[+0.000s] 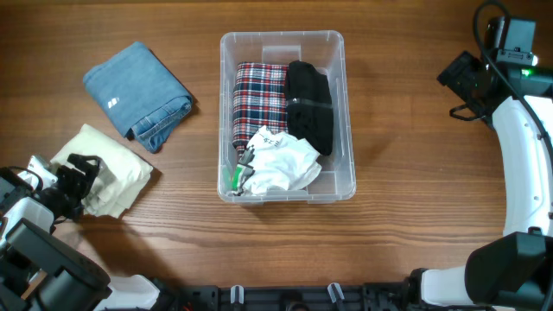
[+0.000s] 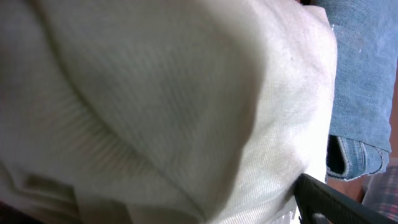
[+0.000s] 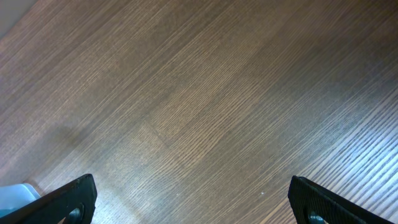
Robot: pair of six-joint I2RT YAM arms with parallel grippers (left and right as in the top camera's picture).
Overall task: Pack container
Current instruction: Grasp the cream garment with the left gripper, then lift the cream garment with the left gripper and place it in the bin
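My left gripper closes on the cream folded cloth now: the cloth has its bunched edge (image 2: 198, 194) between the open fingers, so closing now would catch the cloth.
The clear plastic container (image 1: 346, 112) stands mid-table. It holds a folded plaid cloth (image 1: 259, 99), a black garment (image 1: 311, 104) and a white shirt (image 1: 281, 160). A cream folded cloth (image 1: 117, 168) lies at the left, and it fills the left wrist view (image 2: 155, 106). My left gripper (image 1: 79, 180) is open and pressed against the cloth's left edge. Only one of its fingers (image 2: 339, 202) shows, at the lower right. My right gripper (image 1: 462, 78) hangs open over bare wood (image 3: 199, 208) at the far right, with nothing between its fingers.
Folded blue jeans (image 1: 138, 93) lie at the back left, just beyond the cream cloth, and their hem (image 2: 357, 81) shows in the left wrist view. The table (image 1: 415, 173) is dark wood.
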